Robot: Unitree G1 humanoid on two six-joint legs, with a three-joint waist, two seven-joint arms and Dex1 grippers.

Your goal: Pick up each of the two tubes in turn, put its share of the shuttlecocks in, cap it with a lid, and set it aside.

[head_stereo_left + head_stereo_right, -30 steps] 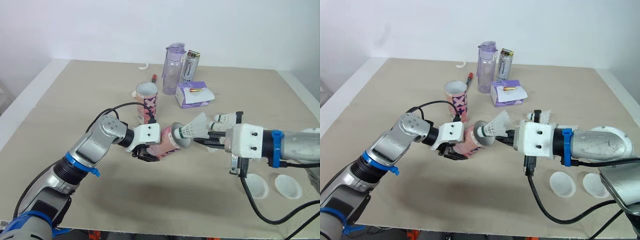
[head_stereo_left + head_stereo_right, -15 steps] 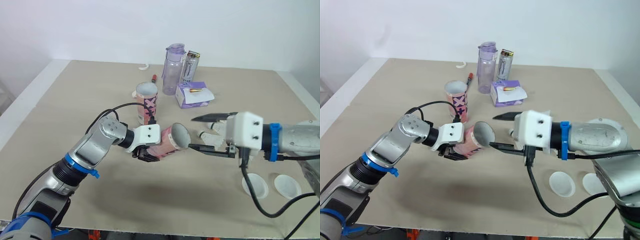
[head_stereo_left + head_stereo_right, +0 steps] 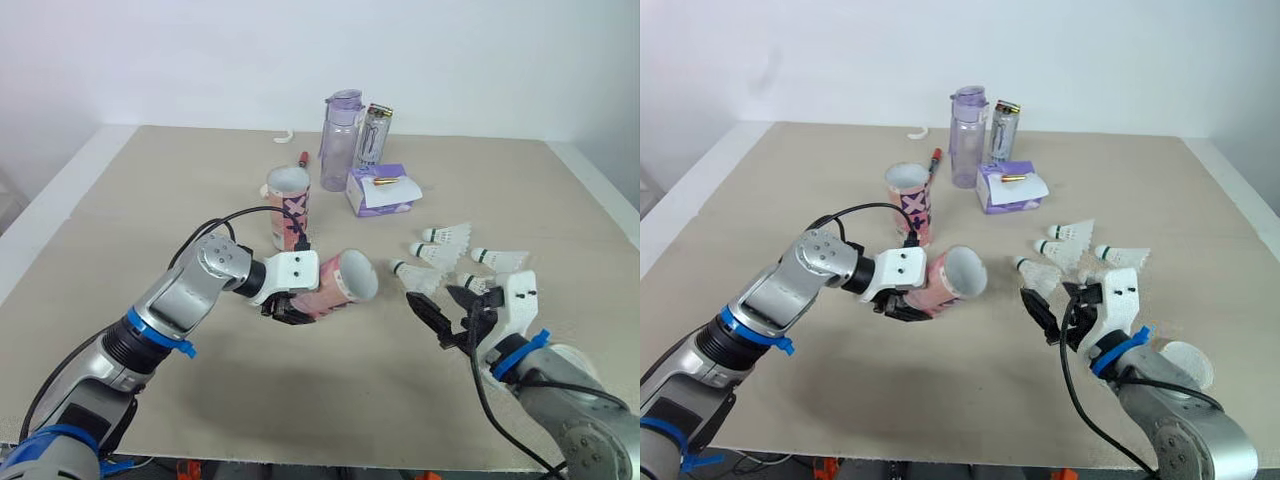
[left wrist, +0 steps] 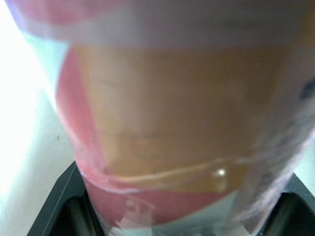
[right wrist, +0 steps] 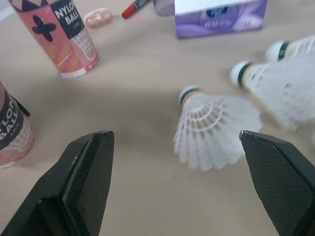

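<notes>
The white shuttlecock's cork tip (image 3: 398, 267) has to stay free to go into the pink tube, so my right gripper needs to grab the shuttlecock by its skirt (image 3: 421, 279).
My left gripper (image 3: 289, 301) is shut on a pink tube (image 3: 333, 288), held tilted just above the table with its open mouth (image 3: 356, 276) facing right. In the left wrist view the tube (image 4: 167, 123) sits between the fingers. A second pink tube (image 3: 291, 207) stands upright behind it. Several white shuttlecocks (image 3: 446, 234) lie on the table to the right. My right gripper (image 3: 447, 310) is open and low beside them, and the nearest shuttlecock (image 5: 216, 125) lies just ahead of its fingers (image 5: 83, 182). A white lid (image 3: 1185, 362) shows behind the right arm.
At the back stand a purple water bottle (image 3: 341, 140), a drinks can (image 3: 373, 135) and a purple tissue box (image 3: 381, 190). A red marker (image 3: 304, 158) and a small white hook (image 3: 287, 135) lie near them. A wide stretch of bare table lies between the table's right edge and the shuttlecocks.
My right gripper let go of the shuttlecock at the tube's mouth, opened, and drew back right and down to the loose shuttlecocks. That shuttlecock no longer sticks out of the tube. The left arm held still.
</notes>
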